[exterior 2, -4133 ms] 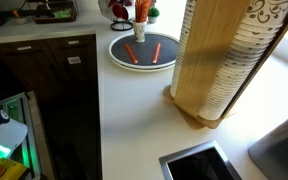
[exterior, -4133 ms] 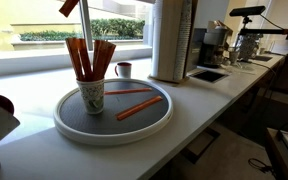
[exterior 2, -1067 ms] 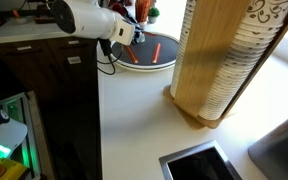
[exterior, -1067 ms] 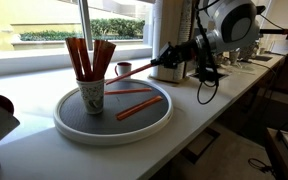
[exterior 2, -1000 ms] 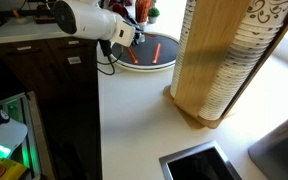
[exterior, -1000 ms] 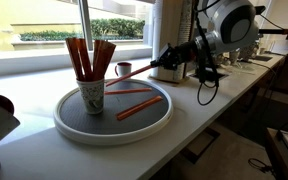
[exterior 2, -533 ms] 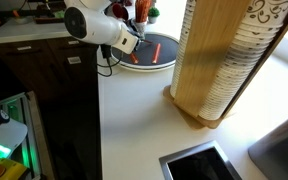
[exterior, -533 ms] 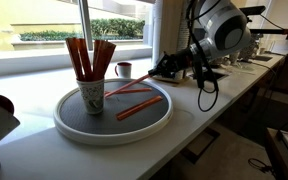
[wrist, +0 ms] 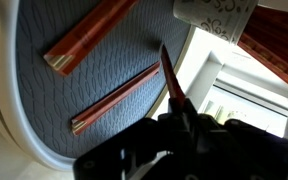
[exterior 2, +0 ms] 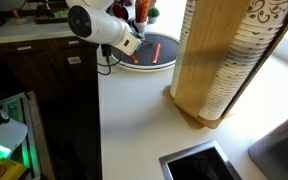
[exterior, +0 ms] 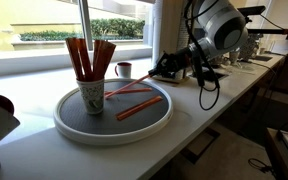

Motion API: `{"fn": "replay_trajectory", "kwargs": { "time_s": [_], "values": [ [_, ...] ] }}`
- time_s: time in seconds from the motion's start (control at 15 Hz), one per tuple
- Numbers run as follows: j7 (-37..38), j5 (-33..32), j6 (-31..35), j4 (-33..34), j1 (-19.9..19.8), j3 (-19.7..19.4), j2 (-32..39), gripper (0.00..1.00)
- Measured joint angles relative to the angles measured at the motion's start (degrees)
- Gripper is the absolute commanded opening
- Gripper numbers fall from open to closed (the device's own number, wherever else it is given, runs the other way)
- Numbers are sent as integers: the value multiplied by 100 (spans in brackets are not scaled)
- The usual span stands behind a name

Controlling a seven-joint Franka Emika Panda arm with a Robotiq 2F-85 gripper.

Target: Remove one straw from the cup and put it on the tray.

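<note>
The chopstick pack's loose end slants low over the tray [exterior: 114, 135] and the pack would end flat on the tray, so it is now time for my gripper to open.
The white speckled cup [exterior: 91, 96] stands at one edge of the round grey tray [exterior: 114, 135] and holds several orange-red packs of chopsticks [exterior: 89, 58]. Two packs [exterior: 139, 107] lie flat on the tray. My gripper [exterior: 156, 73] is at the tray's far edge, shut on one pack [exterior: 127, 87] that slants down over the tray toward the cup. In the wrist view this held pack [wrist: 170, 76] sticks out from my jaws [wrist: 179, 120] over the tray [wrist: 44, 110], with the cup [wrist: 212, 12] above. The tray and gripper [exterior 2: 134, 42] also show in an exterior view.
A small white mug with a red inside [exterior: 123, 69] stands behind the tray. A tall wooden holder of stacked paper cups [exterior 2: 219, 60] stands on the counter beside the tray. A sink [exterior 2: 199, 165] lies near the counter's end. The counter edge drops off beside the tray.
The arm came into view since four seconds ago. In the last second it has lowered, tilting the held pack of chopsticks down toward the tray surface.
</note>
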Motion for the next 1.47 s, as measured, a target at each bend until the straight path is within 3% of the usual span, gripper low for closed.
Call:
{"fn": "replay_trajectory", "kwargs": {
  "time_s": [0.07,0.13,0.2,0.4,0.53,0.67,0.93,1.0,1.27,1.47],
  "values": [
    [44,-41,-2,0,0,-6,3,19],
    [93,-84,-3,0,0,-12,12,24],
    [135,-126,-3,0,0,-19,26,35],
    [173,-175,-3,0,0,-51,91,49],
    [179,-187,-3,0,-1,-78,142,73],
    [187,-192,-4,0,-2,-102,178,88],
    [217,-199,-4,0,-3,-130,210,99],
    [229,-202,-6,0,-3,-135,212,95],
    [304,-255,-8,0,-3,-155,218,100],
    [655,-831,9,-8,-3,-179,110,100]
  ]
}}
